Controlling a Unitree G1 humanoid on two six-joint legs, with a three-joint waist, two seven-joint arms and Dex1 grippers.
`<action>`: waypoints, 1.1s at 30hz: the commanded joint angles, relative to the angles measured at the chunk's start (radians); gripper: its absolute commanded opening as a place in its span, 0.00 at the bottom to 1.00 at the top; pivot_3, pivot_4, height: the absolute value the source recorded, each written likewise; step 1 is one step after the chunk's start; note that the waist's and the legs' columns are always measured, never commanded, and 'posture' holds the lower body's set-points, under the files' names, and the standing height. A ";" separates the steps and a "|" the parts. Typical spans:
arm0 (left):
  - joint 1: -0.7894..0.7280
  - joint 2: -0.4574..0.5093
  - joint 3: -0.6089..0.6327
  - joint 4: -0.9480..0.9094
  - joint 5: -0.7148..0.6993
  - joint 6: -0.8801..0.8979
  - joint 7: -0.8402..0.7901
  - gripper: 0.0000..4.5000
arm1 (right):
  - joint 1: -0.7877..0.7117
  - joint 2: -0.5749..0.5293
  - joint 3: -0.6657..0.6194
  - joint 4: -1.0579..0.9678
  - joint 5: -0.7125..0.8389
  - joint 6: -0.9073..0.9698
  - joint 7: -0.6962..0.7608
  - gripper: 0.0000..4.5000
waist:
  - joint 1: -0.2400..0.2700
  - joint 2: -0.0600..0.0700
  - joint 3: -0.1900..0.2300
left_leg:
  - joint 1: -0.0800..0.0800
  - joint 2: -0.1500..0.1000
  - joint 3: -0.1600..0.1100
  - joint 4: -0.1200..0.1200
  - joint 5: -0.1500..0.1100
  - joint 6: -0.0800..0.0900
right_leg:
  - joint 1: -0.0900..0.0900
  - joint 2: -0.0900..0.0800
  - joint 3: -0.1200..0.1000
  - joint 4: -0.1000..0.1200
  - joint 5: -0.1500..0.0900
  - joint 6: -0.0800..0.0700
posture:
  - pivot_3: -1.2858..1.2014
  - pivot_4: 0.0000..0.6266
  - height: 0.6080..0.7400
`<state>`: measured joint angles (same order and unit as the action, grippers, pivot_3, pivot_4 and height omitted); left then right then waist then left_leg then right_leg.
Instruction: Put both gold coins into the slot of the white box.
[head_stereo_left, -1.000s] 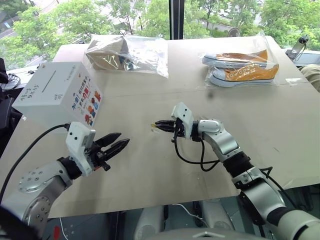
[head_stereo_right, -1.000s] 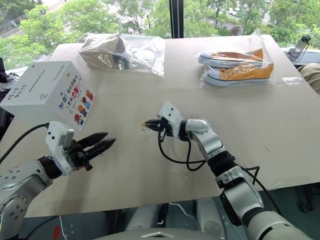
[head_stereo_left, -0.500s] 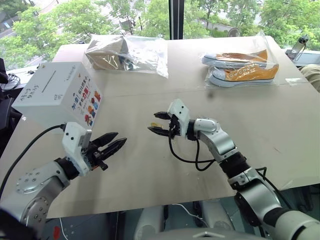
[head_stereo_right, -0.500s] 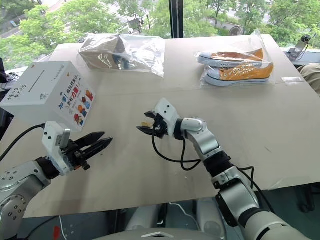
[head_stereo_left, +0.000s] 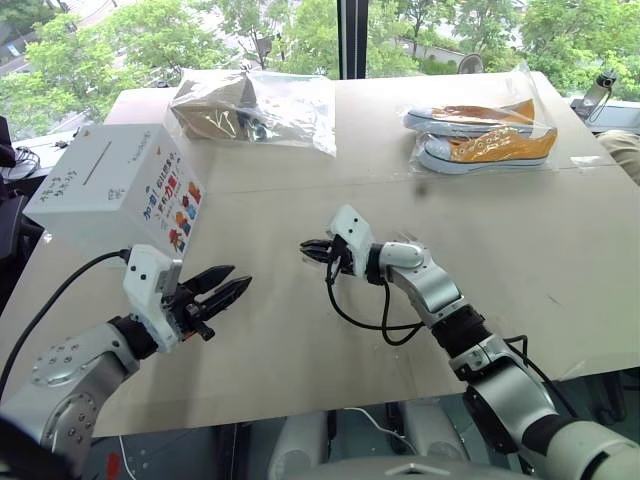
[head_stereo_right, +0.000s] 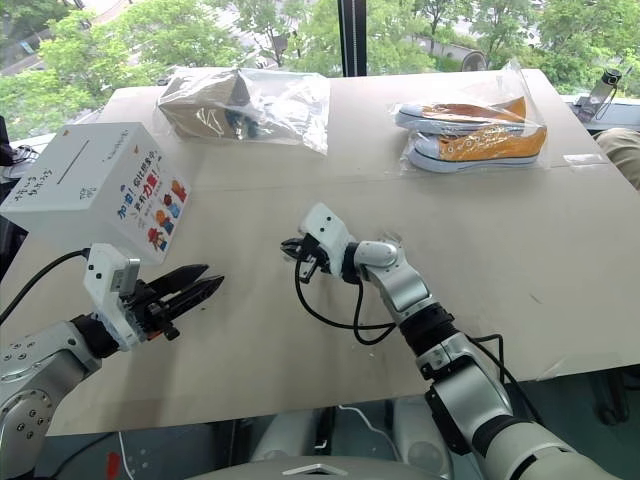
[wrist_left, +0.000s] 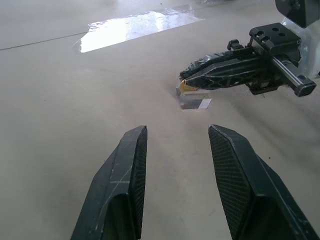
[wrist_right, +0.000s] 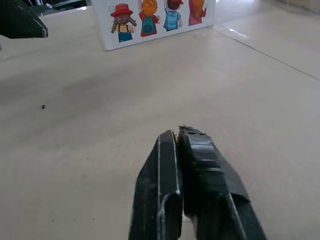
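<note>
My left gripper grips the gold coin by its exposed edge (wrist_left: 188, 87) next, since the closed black fingers of my right gripper hold the coin by its other edge.
The white box (head_stereo_left: 110, 195) with cartoon figures stands at the table's left edge, its dark slot (head_stereo_left: 95, 162) on top. My right gripper (head_stereo_left: 308, 247) is at mid-table, pointing left, shut. In the left wrist view a sliver of gold coin (wrist_left: 187, 87) shows at its tips, just above a small clear block (wrist_left: 194, 103) on the table. My left gripper (head_stereo_left: 240, 276) hovers open and empty to the left of that, below the box's front corner, aimed at the right gripper. The cartoon face of the white box (wrist_right: 160, 20) lies ahead of the shut right fingers (wrist_right: 192, 145).
A clear bag with brown contents (head_stereo_left: 255, 105) lies at the back left. Bagged orange sneakers (head_stereo_left: 485, 135) lie at the back right. A black cable (head_stereo_left: 385, 322) loops under my right wrist. Bare tabletop (head_stereo_left: 280, 340) lies between the grippers and the front edge.
Half a second ago the right gripper stood open; now it is shut again at the same spot by the clear block. The left gripper has not moved.
</note>
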<state>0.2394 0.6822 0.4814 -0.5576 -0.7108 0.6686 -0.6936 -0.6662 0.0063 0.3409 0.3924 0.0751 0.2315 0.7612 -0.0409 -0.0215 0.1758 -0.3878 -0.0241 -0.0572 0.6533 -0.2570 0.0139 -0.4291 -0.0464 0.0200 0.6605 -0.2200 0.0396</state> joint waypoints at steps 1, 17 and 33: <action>-0.001 0.002 0.017 -0.010 -0.008 -0.023 -0.001 0.43 | -0.013 0.001 0.004 -0.037 0.001 -0.006 0.016 0.01 | 0.000 0.000 0.000 | 0.000 0.000 0.000 0.000 0.000 0.000 | 0.000 0.000 0.000 0.000 0.000 0.000 | 0.52 0.24 1.00; -0.045 -0.038 0.025 0.004 -0.126 0.064 0.079 0.43 | -0.008 0.040 -0.137 -0.159 0.197 0.237 -0.003 0.01 | 0.000 0.000 0.000 | 0.000 0.000 -0.001 0.000 0.000 0.000 | 0.000 0.000 -0.001 0.000 0.000 0.000 | 0.52 0.24 1.00; -0.225 -0.299 0.041 0.030 -0.535 -0.040 0.225 0.43 | -0.041 0.185 -0.375 -0.391 0.751 0.693 -0.130 0.01 | 0.001 0.000 0.000 | -0.002 0.000 -0.002 0.000 0.000 0.000 | 0.000 -0.001 -0.002 -0.001 0.000 0.000 | 0.52 0.24 1.00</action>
<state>0.0190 0.3845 0.5288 -0.5133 -1.2142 0.6484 -0.4706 -0.6662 0.1336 -0.0218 0.0470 0.7648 0.9067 0.6401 -0.0403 -0.0214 0.1758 -0.3898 -0.0244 -0.0593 0.6533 -0.2571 0.0141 -0.4294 -0.0471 0.0180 0.6594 -0.2200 0.0396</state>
